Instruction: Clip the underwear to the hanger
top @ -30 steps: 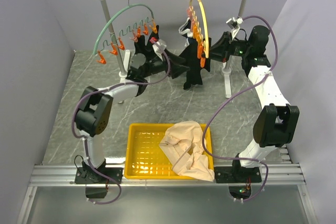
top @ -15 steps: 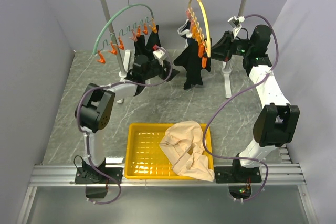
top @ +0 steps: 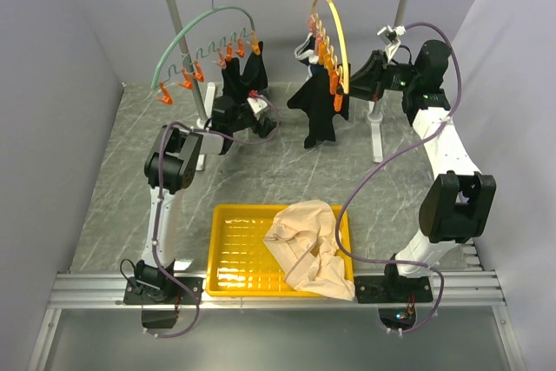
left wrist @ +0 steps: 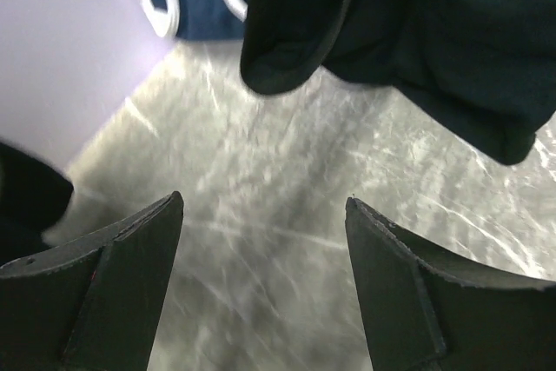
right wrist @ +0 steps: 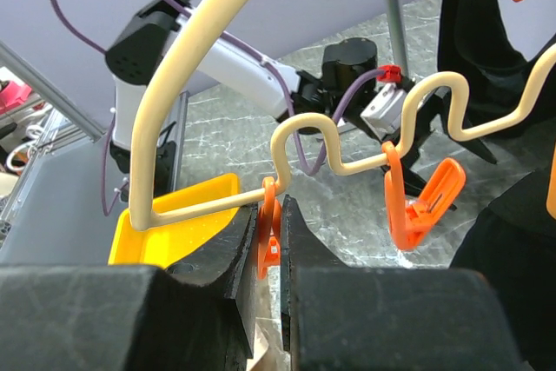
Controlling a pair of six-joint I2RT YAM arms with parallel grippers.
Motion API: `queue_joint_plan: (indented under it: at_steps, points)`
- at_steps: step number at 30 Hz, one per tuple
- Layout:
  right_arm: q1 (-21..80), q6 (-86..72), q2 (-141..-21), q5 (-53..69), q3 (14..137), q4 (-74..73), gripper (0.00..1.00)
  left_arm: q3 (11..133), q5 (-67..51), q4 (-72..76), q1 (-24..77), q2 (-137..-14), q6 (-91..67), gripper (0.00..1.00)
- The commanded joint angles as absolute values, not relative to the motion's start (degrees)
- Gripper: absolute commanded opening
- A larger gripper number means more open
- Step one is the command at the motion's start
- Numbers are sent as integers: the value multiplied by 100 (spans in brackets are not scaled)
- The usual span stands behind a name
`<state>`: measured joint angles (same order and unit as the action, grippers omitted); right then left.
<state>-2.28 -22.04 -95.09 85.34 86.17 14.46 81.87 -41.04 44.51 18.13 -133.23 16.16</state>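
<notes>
My left gripper will clip the unclipped side of the black underwear to the end orange clip [right wrist: 271, 228], so it will next grab the underwear by its loose hanging edge [right wrist: 469, 248].
The pale yellow hanger [top: 337, 36] hangs from the rack's rod with a row of orange clips. The black underwear [top: 318, 115] hangs below it, clear of both grippers. My left gripper [top: 259, 113] sits left of the underwear, open and empty [left wrist: 264, 202], with the black cloth [left wrist: 434, 32] hanging above and ahead of its fingers. My right gripper [top: 354, 84] is at the hanger's right side. In the right wrist view it [right wrist: 280, 215] is shut on the end orange clip [right wrist: 271, 228] of the hanger's wavy wire [right wrist: 347, 154].
A green hanger [top: 195, 32] with orange clips carries another black garment [top: 243, 71]. A navy white-trimmed garment [top: 306, 48] hangs behind the yellow hanger. The yellow tray [top: 230, 249] holds a beige garment [top: 308, 245]. Rack posts [top: 187, 49] [top: 375, 128] stand on the marble table.
My left gripper has drawn back to the left, away from the underwear, and its jaws stand wider. The underwear now hangs free. The right gripper has stayed on the clip.
</notes>
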Motion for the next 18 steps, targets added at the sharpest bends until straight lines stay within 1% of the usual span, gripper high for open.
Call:
queue_joint_plan:
  at_steps: [1, 8, 14, 18]
  points:
    - [-273, -2285, -9510, 8745, 8895, 1635, 0, 8639, -4693, 5255, 1854, -13561, 2189, 81]
    - [-272, -2294, -9519, 8736, 8895, 1608, 0, 9622, -4808, 5317, 1925, -14150, 1960, 81]
    - [-272, -2294, -9554, 8719, 8947, 1608, 0, 10405, -5080, 4949, 2030, -14642, 2135, 81]
    - [-272, -2355, -9589, 8727, 8973, 1687, 0, 10740, -5203, 4589, 2092, -14792, 2276, 79]
